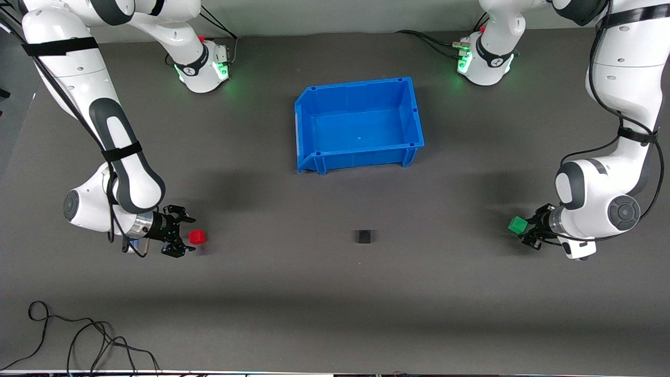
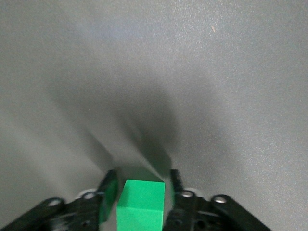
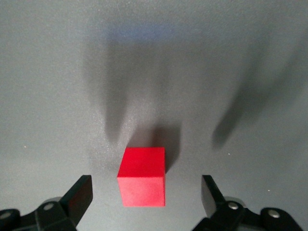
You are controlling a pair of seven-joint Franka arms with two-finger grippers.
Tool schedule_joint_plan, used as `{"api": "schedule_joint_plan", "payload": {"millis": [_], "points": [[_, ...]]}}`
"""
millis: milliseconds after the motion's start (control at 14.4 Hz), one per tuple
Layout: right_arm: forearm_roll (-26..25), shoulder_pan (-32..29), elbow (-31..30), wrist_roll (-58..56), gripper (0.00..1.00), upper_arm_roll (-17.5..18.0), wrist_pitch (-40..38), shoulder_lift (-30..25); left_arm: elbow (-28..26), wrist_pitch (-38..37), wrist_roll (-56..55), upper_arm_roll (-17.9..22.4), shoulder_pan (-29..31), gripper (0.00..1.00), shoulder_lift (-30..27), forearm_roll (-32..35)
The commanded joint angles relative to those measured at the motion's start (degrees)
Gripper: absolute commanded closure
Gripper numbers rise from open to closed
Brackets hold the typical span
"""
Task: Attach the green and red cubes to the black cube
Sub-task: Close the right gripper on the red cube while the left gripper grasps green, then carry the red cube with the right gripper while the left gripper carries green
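Note:
My right gripper's fingers reach down on either side of the red cube (image 1: 197,237), and closing now would catch the cube, so my right gripper closes on it next.
The black cube (image 1: 364,236) sits alone on the grey mat, nearer to the front camera than the blue bin. The red cube (image 1: 197,237) rests on the mat toward the right arm's end. My right gripper (image 1: 187,234) is open, low at the mat, with its fingers wide on either side of the red cube (image 3: 142,182) and clear gaps on both sides. The green cube (image 1: 517,225) sits toward the left arm's end. My left gripper (image 1: 525,230) has its fingers close around the green cube (image 2: 140,204), with thin gaps still showing on both sides.
An empty blue bin (image 1: 358,124) stands mid-table toward the robots' bases. A loose black cable (image 1: 78,340) lies near the front edge at the right arm's end. Bare mat lies between each coloured cube and the black cube.

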Motion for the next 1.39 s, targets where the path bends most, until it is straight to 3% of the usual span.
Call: {"api": "schedule_joint_plan", "payload": {"millis": [0,139,348,487,695,904,1043,1321], "points": [[1.8,0.0,0.2,-2.3,0.07,-0.1,0.3,0.2,-1.0,1.0,-0.7,0.4,-1.4,0.6,-0.5,-0.6],[1.9,-0.1,0.3,-3.5,0.17,-0.1,0.4,0.6,-1.4,1.0,-0.7,0.4,-1.5,0.59,-0.4,-0.6],[1.9,-0.1,0.4,-3.6,0.43,-0.1,0.3,0.6,-1.5,1.0,-0.8,0.4,-2.0,0.58,-0.4,-0.6],[1.9,-0.2,0.4,-3.6,0.6,-0.2,0.2,0.5,-1.6,0.7,-0.7,0.4,-2.0,0.74,-0.4,-0.6],[1.9,-0.2,0.5,-3.6,0.63,-0.1,0.0,0.2,-1.4,0.1,-0.7,0.4,-2.0,0.89,-0.7,-0.6],[1.9,-0.1,0.8,-3.3,0.64,-0.2,-0.3,-0.1,0.8,-1.0,-2.0,0.4,-2.2,0.9,-1.3,-0.7],[1.9,0.1,1.3,-2.7,0.64,-0.2,-0.8,-1.1,3.5,-1.9,-6.8,-0.8,-2.3,0.98,-1.2,-0.7],[1.9,2.4,5.3,5.5,0.64,0.6,-6.7,-3.0,11.0,-8.2,-19.0,-3.7,-2.4,0.98,1.1,-2.2]]}}
